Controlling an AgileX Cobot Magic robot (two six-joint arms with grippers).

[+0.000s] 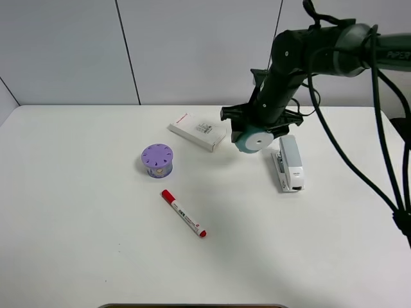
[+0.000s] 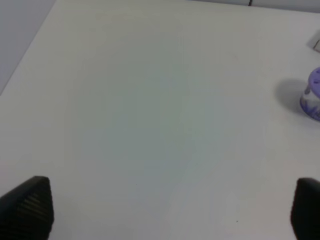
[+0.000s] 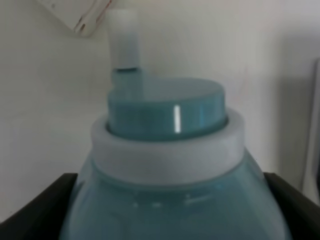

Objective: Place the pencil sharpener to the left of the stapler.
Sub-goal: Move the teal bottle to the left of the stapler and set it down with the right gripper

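The teal pencil sharpener (image 1: pixel 253 139) is still above the white tabletop beside the stapler (image 1: pixel 289 162). My right gripper should keep holding it and lower it about 9 cm first, then let go.
The teal pencil sharpener (image 1: pixel 253 139) with its white round end face hangs just above the table, held in my right gripper (image 1: pixel 258 131). Up close in the right wrist view, the teal sharpener (image 3: pixel 170 165) fills the frame between the two dark fingers (image 3: pixel 35 210). The grey and white stapler (image 1: pixel 289 162) lies on the table just right of the sharpener, apart from it. My left gripper (image 2: pixel 170 212) is open over bare table, its fingertips (image 2: pixel 30 205) showing at the lower corners of the left wrist view.
A flat white box (image 1: pixel 198 131) lies just left of the sharpener. A purple cylinder with holes (image 1: pixel 157 160) stands further left, also seen as the purple cylinder (image 2: pixel 312 95). A red-capped marker (image 1: pixel 183 213) lies in front of it.
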